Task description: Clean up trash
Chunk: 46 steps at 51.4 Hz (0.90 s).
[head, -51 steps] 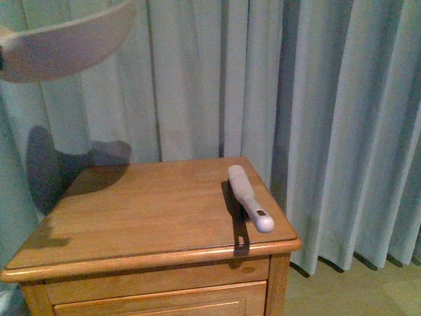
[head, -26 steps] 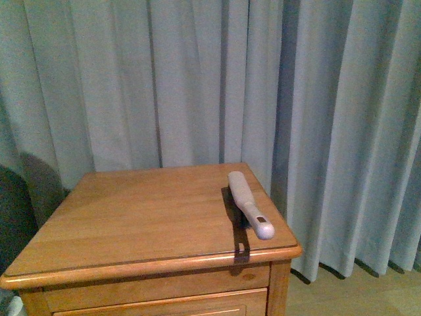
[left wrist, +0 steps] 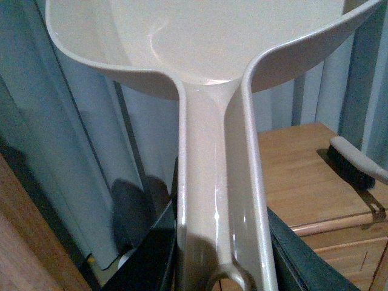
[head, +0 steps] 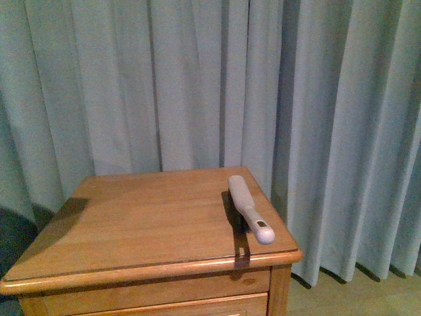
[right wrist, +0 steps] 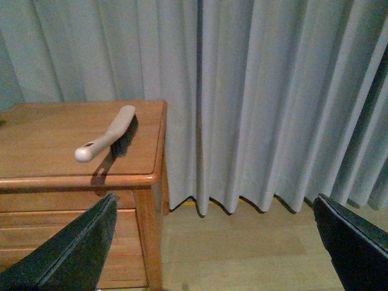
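My right gripper should next grab the brush [head: 238, 194] by its long smooth handle [head: 256, 224], so it can sweep the trash into a dustpan.
No trash shows in any view. The pinkish-beige dustpan [left wrist: 206, 54] fills the left wrist view, its pan empty and its long handle [left wrist: 212, 200] running back between the dark jaws of my left gripper [left wrist: 221, 267], which is shut on it. My right gripper [right wrist: 218, 242] is open, its two dark fingers [right wrist: 73, 248] spread wide over the wooden floor [right wrist: 242, 248] beside the nightstand, holding nothing. Neither arm appears in the front view.
A wooden nightstand [head: 131, 224] stands before pale blue-grey curtains [head: 197, 79]. A beige hand brush [head: 248, 207] lies near its right edge, handle toward the front; it shows also as the brush [right wrist: 106, 133] in the right wrist view and the brush [left wrist: 357, 167] in the left.
One second ago the dustpan hung at the top left of the front view; it has since left that view, and its shadow on the nightstand and curtain has shrunk away to the left.
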Each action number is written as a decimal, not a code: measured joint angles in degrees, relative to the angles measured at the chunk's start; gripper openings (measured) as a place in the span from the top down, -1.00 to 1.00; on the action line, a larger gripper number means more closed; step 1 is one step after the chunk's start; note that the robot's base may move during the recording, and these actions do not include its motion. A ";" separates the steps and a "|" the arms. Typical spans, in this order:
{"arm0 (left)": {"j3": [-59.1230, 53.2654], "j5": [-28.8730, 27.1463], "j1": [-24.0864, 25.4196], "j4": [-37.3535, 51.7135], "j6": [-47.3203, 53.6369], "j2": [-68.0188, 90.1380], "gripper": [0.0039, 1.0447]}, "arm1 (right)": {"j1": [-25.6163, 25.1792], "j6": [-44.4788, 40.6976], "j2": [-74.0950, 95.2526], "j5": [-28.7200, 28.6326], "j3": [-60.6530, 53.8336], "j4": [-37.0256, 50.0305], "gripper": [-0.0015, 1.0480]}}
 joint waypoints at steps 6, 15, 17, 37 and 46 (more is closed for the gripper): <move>-0.26 0.33 0.26 -0.26 -0.02 -0.09 0.48 | 0.00 0.00 0.00 0.02 0.00 0.00 -0.86; -0.37 0.26 0.15 -1.31 -1.36 -0.13 0.48 | 0.00 0.00 0.00 0.00 0.00 0.00 -0.86; -0.39 0.33 0.15 -1.33 -1.51 -0.13 0.48 | 0.00 0.00 0.00 0.02 0.00 0.00 -0.86; -0.42 0.42 0.15 -1.33 -1.97 -0.13 0.48 | 3.69 -1.20 11.23 13.27 4.42 -9.29 -0.86; -0.42 0.37 0.15 -1.33 -1.99 -0.13 0.48 | 3.48 0.87 31.08 9.46 15.63 -2.36 -0.86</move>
